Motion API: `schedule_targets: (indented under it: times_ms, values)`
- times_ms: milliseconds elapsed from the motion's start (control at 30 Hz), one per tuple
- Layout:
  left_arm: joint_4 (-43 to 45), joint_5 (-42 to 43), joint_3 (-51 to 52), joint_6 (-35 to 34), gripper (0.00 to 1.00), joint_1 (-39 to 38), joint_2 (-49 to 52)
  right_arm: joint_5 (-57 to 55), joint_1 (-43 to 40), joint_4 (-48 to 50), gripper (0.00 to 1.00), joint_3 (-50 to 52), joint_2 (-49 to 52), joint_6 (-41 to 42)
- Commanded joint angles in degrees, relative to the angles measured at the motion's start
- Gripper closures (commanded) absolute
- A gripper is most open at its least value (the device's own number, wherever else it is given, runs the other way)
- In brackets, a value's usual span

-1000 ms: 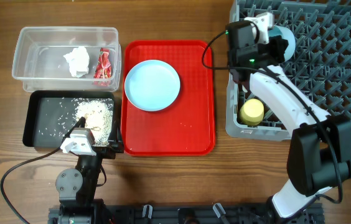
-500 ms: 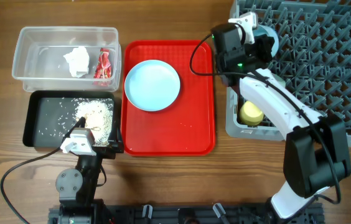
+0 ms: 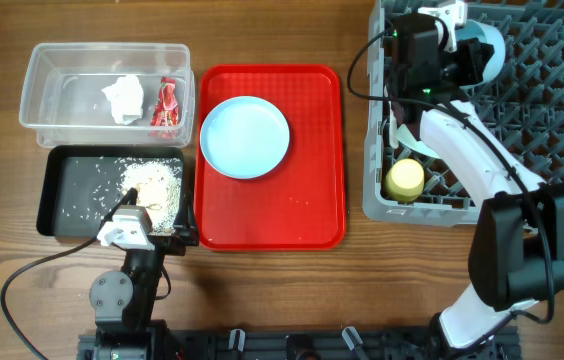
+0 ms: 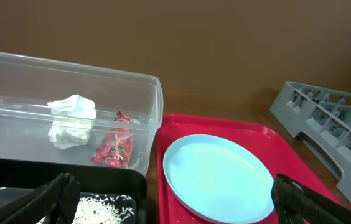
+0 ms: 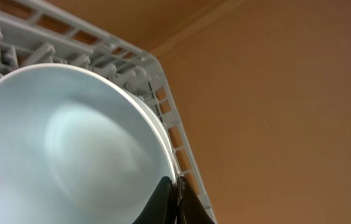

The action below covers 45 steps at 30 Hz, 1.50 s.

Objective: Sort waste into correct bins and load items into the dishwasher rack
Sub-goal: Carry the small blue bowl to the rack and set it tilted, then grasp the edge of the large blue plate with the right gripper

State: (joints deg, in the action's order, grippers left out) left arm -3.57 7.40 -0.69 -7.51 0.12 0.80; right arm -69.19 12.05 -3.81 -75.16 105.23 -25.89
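The small pale blue bowl is still high above the grey wires of the dishwasher rack, so I should lower it before my right gripper lets it go.
My right gripper (image 3: 459,58) is shut on the rim of the small pale blue bowl (image 3: 491,46), held on edge over the far left part of the grey dishwasher rack (image 3: 562,110). In the right wrist view the fingers (image 5: 174,194) pinch the bowl's rim (image 5: 70,155) above the rack's wall (image 5: 163,102). The pale blue plate (image 3: 245,136) lies on the red tray (image 3: 272,215). The yellow cup (image 3: 405,179) lies in the rack's near left corner. My left gripper (image 4: 175,208) is open and empty by the black tray (image 3: 62,205). Fork and spoon are out of view.
The clear tub (image 3: 42,90) holds the white tissue (image 3: 124,98) and the red wrapper (image 3: 167,108). The black tray holds rice scraps (image 3: 157,185). A pale curved rim (image 3: 400,137) shows in the rack under my right arm.
My right gripper, with the bowl, swung left towards the red tray's edge, then back right and further over the rack. The left arm has not moved.
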Motion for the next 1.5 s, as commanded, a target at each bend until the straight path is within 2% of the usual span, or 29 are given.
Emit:
schedule_targets:
  times_ms: [0,200,400,567,600,733,867,967,1033,1100,1167,1233,1300,1467]
  values:
    - [-0.07,0.48,0.37,1.09,0.00,0.42,-0.42,0.81,0.31,-0.35,0.96,-0.22,2.93,-0.94]
    - [-0.07,0.48,0.37,1.09,0.00,0.42,-0.42,0.13,1.62,-3.72,0.96,-0.22,7.56,0.48]
    - [-0.07,0.48,0.37,1.09,0.00,0.42,-0.42,-0.94,7.76,-3.69,0.93,-0.22,6.99,2.34]
    - [-0.07,0.48,0.37,1.09,0.01,0.42,-0.42,-2.93,11.76,-3.72,0.69,-0.22,5.68,1.88]
    - [-0.07,0.48,0.37,1.09,0.00,0.42,-0.42,-3.06,12.46,-3.72,0.60,-0.22,5.05,1.90]
    - [-0.07,0.48,0.37,1.09,0.00,0.42,-0.42,-0.42,16.06,-4.22,0.37,-0.22,0.15,1.75]
    - [-0.07,0.48,0.37,1.11,0.00,0.42,-0.42,8.24,20.61,-9.94,0.30,-0.22,-5.01,3.85]
    - [-0.07,0.48,0.37,1.09,0.00,0.42,-0.42,22.58,24.33,-19.76,0.27,-0.22,-8.11,14.67]
    - [-0.07,0.48,0.37,1.11,0.00,0.42,-0.42,39.89,25.68,-26.12,0.27,-0.22,-9.18,24.09]
    - [-0.07,0.48,0.37,1.09,0.00,0.42,-0.42,64.30,25.86,-29.59,0.29,-0.22,-9.29,35.82]
    - [-0.07,0.48,0.37,1.09,0.00,0.42,-0.42,80.52,25.86,-30.03,0.37,-0.22,-8.50,46.21]
    - [-0.07,0.48,0.37,1.11,0.00,0.42,-0.42,85.64,25.99,-29.64,0.39,-0.22,-7.69,56.06]
    - [-0.07,0.48,0.37,1.09,0.00,0.42,-0.42,85.22,25.97,-29.46,0.41,-0.22,-6.64,63.19]
    - [-0.07,0.48,0.37,1.09,0.00,0.42,-0.42,74.44,25.62,-29.16,0.44,-0.22,-1.99,75.67]
